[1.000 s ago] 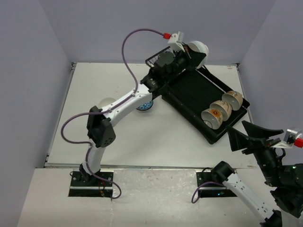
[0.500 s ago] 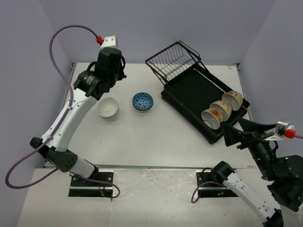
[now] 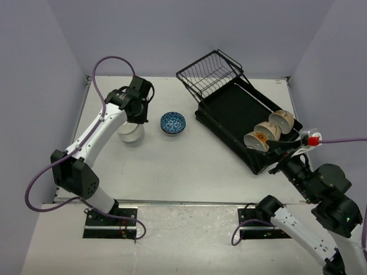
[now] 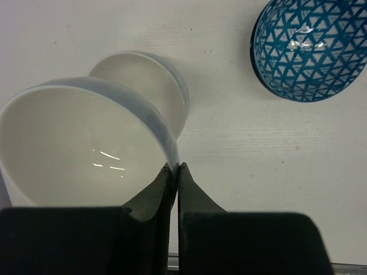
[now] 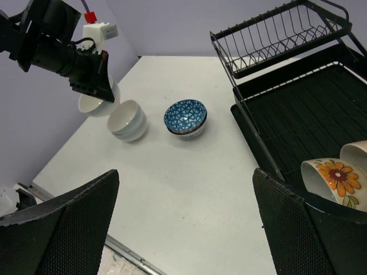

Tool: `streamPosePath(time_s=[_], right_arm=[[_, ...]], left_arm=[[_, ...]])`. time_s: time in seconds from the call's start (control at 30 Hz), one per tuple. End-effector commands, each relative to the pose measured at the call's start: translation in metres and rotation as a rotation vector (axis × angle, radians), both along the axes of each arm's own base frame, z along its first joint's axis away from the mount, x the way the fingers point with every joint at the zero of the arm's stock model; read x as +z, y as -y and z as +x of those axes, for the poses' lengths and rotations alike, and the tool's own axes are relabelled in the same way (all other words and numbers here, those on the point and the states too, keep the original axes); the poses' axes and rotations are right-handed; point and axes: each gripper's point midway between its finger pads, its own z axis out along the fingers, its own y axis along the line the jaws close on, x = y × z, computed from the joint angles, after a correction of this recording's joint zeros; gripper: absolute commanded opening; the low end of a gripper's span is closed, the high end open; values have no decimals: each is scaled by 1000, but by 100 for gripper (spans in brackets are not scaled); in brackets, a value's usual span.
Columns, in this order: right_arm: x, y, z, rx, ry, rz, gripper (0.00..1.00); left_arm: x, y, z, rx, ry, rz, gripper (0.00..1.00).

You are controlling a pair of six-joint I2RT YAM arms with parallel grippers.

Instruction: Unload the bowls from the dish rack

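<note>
The white bowl is tilted above the stack and would drop from too high now, so my left gripper should hold it and lower it about 8 cm first, then let go.
My left gripper point(image 4: 175, 168) is shut on the rim of a plain white bowl point(image 4: 74, 149) and holds it just above and beside the white bowls point(image 4: 143, 86) stacked on the table. In the top view the left gripper point(image 3: 136, 113) hangs over that stack point(image 3: 131, 134). A blue-patterned bowl point(image 3: 172, 122) sits to the right of it. The black dish rack point(image 3: 229, 109) holds three patterned bowls point(image 3: 268, 130) at its near end. My right gripper point(image 3: 276, 157) is open and empty by the rack's near corner.
The tilted wire basket point(image 3: 209, 73) stands at the rack's far end. In the right wrist view a flower-patterned bowl point(image 5: 332, 180) shows in the rack point(image 5: 298, 109), with the blue bowl point(image 5: 185, 117) and the white stack point(image 5: 127, 119) across the table.
The left arm carried the white bowl from the wire basket across to the left and came down over the white stack. The right gripper moved in toward the rack's near corner.
</note>
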Motion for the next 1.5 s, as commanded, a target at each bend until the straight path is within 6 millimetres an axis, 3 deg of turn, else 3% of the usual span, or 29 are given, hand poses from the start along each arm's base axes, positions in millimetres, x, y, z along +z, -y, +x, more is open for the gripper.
streamPosePath(time_s=[0.0, 0.2, 0.5, 1.0, 1.27, 1.4, 1.47], right_arm=[[-4, -10, 1, 49, -2, -31, 99], [-2, -13, 2, 58, 4, -33, 99], [-6, -18, 3, 78, -4, -33, 99], [-14, -27, 7, 103, -25, -46, 99], [-13, -28, 7, 106, -24, -42, 99], [-16, -31, 11, 109, -35, -47, 99], [-21, -35, 16, 104, -53, -61, 99]], left_arm=[[-7, -12, 4, -48, 12, -41, 0], [-34, -20, 9, -48, -29, -72, 0], [-67, -14, 14, -70, -95, -68, 0], [-78, -14, 26, -47, -96, -56, 0], [-66, -14, 26, -50, -76, -35, 32], [-42, -10, 26, -50, -20, -31, 45], [-22, -5, 24, -51, 31, -32, 60]])
